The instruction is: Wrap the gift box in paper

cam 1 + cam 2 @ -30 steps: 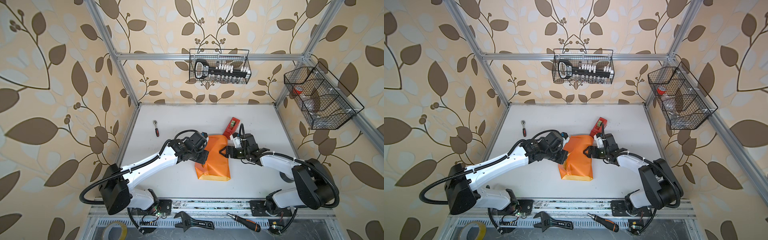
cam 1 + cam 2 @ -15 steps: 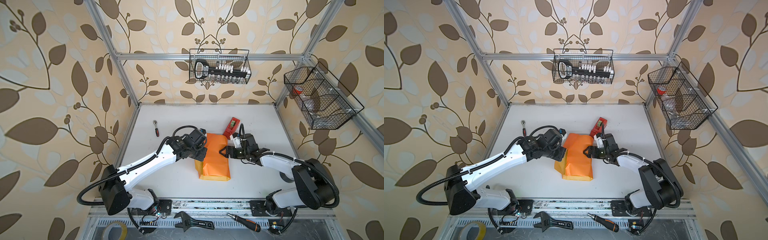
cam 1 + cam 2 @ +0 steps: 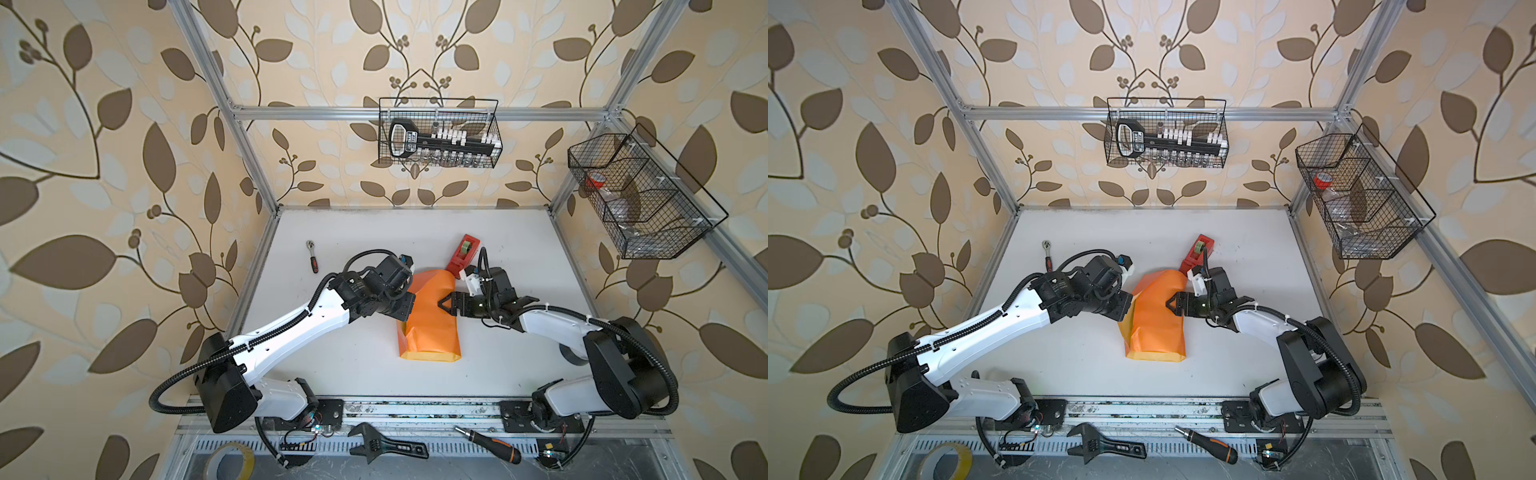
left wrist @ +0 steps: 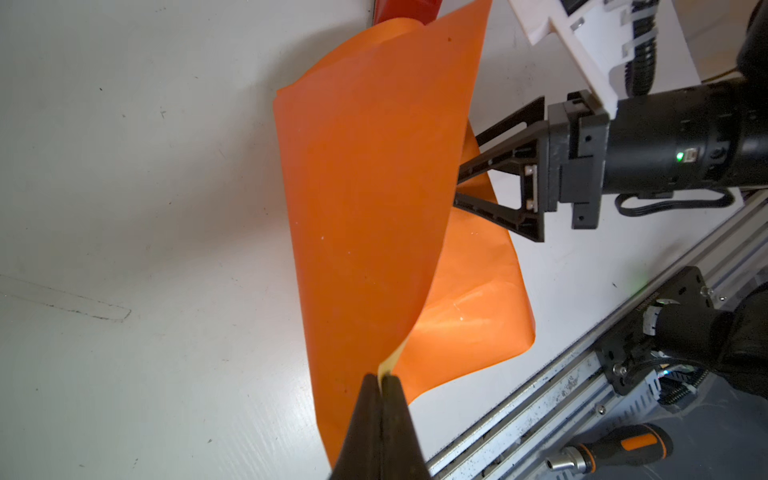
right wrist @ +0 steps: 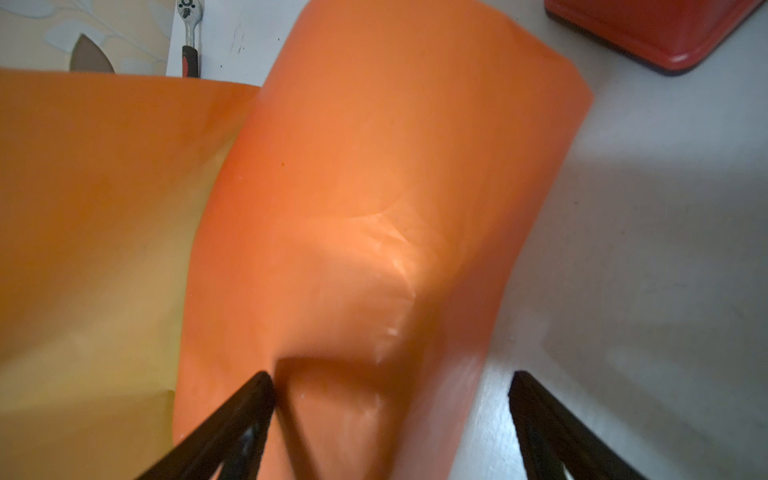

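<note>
The flap stays raised in my left gripper beside the bulge for now. It would end against the bulge if I opened now, so it is too early to release the flap; I should move my left gripper about 3 cm outward and about 2 cm down first.
The paper [image 3: 430, 320] [image 3: 1156, 320] lies orange side out in the middle of the table, folded over a bulge. The gift box is hidden under it. My left gripper [image 4: 381, 380] is shut on the paper's left edge, where a yellow sliver shows. It holds that flap [image 4: 365, 208] raised. In both top views this gripper [image 3: 409, 305] [image 3: 1128, 309] sits at the paper's left side. My right gripper [image 5: 390, 386] [image 3: 446, 305] is open at the right side. One fingertip [image 5: 262, 386] presses a dent into the paper [image 5: 374, 187], and the other hangs over bare table.
A red tape dispenser [image 3: 463, 255] stands just behind the paper, and a ratchet [image 3: 312, 259] lies at the back left. Wire baskets [image 3: 440, 133] [image 3: 640, 195] hang on the back and right walls. A wrench [image 3: 386, 446], a screwdriver [image 3: 490, 444] and a tape roll [image 3: 230, 461] lie below the front rail.
My left gripper has drawn the paper's left flap up off the table and slightly toward the left. The right arm has stayed where it was.
</note>
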`<action>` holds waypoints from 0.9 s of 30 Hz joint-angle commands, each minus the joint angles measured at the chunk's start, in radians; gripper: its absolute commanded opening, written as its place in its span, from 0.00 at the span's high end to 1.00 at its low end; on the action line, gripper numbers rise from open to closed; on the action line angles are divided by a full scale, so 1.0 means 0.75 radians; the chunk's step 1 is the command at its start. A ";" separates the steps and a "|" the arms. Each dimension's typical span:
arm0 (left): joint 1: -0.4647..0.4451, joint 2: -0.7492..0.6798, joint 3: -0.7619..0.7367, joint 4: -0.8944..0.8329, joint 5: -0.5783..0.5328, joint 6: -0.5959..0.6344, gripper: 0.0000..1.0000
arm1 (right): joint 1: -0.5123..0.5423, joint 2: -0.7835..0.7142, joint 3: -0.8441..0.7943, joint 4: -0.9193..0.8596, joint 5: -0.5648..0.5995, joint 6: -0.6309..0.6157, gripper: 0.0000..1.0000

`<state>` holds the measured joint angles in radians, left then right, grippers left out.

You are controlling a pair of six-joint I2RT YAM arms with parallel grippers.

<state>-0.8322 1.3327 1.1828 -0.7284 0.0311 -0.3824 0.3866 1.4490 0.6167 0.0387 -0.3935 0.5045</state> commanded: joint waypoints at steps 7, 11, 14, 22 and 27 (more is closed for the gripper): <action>-0.009 -0.009 0.049 0.011 0.027 -0.100 1.00 | 0.029 0.072 -0.024 -0.175 0.099 -0.030 0.11; -0.009 0.011 0.043 0.018 0.032 -0.163 1.00 | 0.033 0.078 -0.027 -0.168 0.097 -0.022 0.11; -0.009 0.011 0.047 0.020 0.007 -0.208 1.00 | 0.035 0.071 -0.032 -0.166 0.098 -0.018 0.11; -0.006 0.033 0.082 -0.072 -0.142 -0.255 0.99 | 0.040 0.062 -0.029 -0.166 0.089 -0.015 0.11; 0.086 -0.008 0.011 -0.064 -0.131 -0.252 0.98 | 0.039 0.052 -0.026 -0.167 0.083 -0.020 0.11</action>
<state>-0.8089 1.3548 1.1988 -0.7574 -0.0414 -0.5533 0.3958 1.4548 0.6220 0.0425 -0.3889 0.5121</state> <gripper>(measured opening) 0.048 0.890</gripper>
